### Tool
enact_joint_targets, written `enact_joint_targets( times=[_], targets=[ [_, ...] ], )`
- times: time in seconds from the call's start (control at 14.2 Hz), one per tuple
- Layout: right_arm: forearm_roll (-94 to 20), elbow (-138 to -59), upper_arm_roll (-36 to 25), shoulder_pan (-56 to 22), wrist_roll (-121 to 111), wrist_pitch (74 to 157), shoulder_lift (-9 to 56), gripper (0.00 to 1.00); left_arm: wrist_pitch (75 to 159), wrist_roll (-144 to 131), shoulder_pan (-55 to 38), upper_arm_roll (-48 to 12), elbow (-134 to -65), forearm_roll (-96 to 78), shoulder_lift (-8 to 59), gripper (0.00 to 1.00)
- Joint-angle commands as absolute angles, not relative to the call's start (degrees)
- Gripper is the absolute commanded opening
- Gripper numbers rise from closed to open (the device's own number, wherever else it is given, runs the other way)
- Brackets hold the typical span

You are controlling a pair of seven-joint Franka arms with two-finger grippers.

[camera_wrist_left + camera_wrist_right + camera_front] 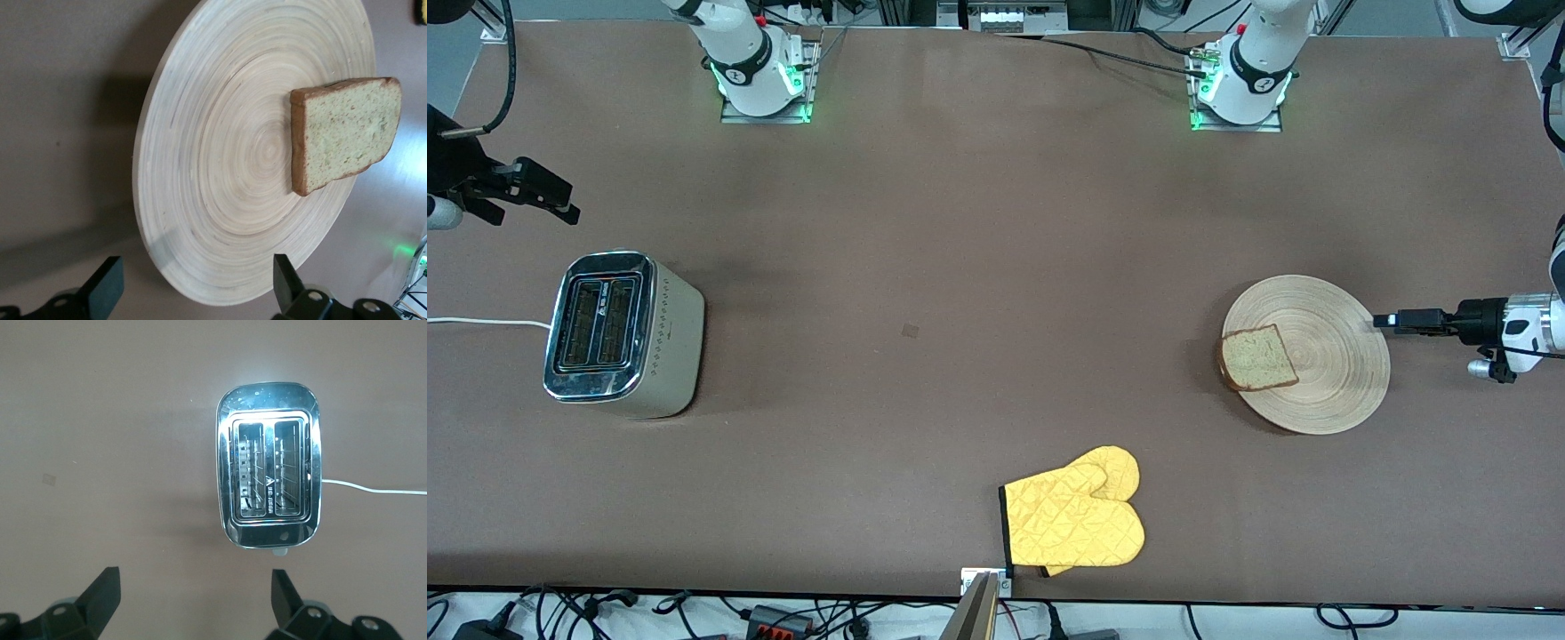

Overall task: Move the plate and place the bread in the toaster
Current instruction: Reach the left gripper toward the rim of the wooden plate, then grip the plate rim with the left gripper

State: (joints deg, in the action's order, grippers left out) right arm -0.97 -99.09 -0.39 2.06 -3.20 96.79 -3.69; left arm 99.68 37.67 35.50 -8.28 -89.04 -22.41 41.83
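The plate has its rim opposite the bread, and my left gripper needs to grab the plate there next. That will bring the bread within reach of the toaster.
The round light-wood plate lies toward the left arm's end of the table. The bread lies flat on it, at the rim that faces the toaster. My left gripper is low and level at the plate's rim toward the left arm's end, open and empty. In the left wrist view the plate fills the frame with the bread on it, and its near rim lies between the left gripper's spread fingers. The toaster stands toward the right arm's end, slots empty. My right gripper is open, above the table beside the toaster.
A yellow oven mitt lies near the table's front edge, about midway along it. The toaster's white cord runs off the table's end, and also shows in the right wrist view. Both arm bases stand at the table's edge farthest from the front camera.
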Motion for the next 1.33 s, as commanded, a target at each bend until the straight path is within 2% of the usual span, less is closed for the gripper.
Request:
enact_joint_targets(
  times=[0.0,0.14,0.42,0.56,0.63,0.7,0.91,0.98,1.12,1.19,1.26],
  targets=[
    [-0.26,-100.20,0.09,2.29,-3.52,97.82,-4.66,1.00,99.49,39.37,35.86,-8.70,-87.71,-24.87,43.68,0.90],
    [-0.26,-100.11,0.09,2.29,-3.60,98.52,-4.75,1.00,99.58,40.25,35.86,-8.70,-87.71,-26.10,44.91,0.80],
    [-0.26,-100.20,0.09,2.37,-3.87,98.53,-4.66,1.00,100.45,42.80,35.86,-8.70,-87.71,-26.89,46.14,0.69],
    [-0.26,-100.28,0.09,2.37,-4.13,98.00,-4.66,1.00,100.63,42.80,35.95,-8.70,-87.71,-26.89,46.14,0.71],
    [-0.26,-100.28,0.09,2.37,-4.30,97.91,-4.75,1.00,100.55,42.80,35.95,-8.70,-87.71,-26.81,46.23,0.76],
    [-0.26,-100.28,0.00,2.46,-4.31,97.82,-4.75,1.00,100.63,42.80,36.03,-8.70,-87.71,-26.89,46.32,0.74],
    [-0.18,-100.28,0.00,2.37,-4.31,98.00,-4.83,1.00,100.55,42.63,35.95,-8.70,-87.71,-28.12,46.23,0.39],
    [-0.26,-100.20,0.00,2.37,-4.31,98.00,-4.92,1.00,100.55,42.45,35.60,-8.79,-87.71,-28.21,46.14,0.33],
    [-0.18,-100.20,0.00,2.37,-4.31,98.26,-4.92,1.00,100.20,42.71,35.77,-8.88,-87.71,-29.17,46.06,0.08],
    [-0.18,-100.20,0.09,2.29,-4.31,98.35,-4.92,1.00,100.11,42.19,35.77,-9.23,-87.71,-29.44,46.05,0.02],
    [-0.18,-100.20,0.09,2.37,-4.31,98.44,-4.83,1.00,99.93,41.84,35.51,-9.40,-87.63,-30.14,46.14,0.01]
  ],
)
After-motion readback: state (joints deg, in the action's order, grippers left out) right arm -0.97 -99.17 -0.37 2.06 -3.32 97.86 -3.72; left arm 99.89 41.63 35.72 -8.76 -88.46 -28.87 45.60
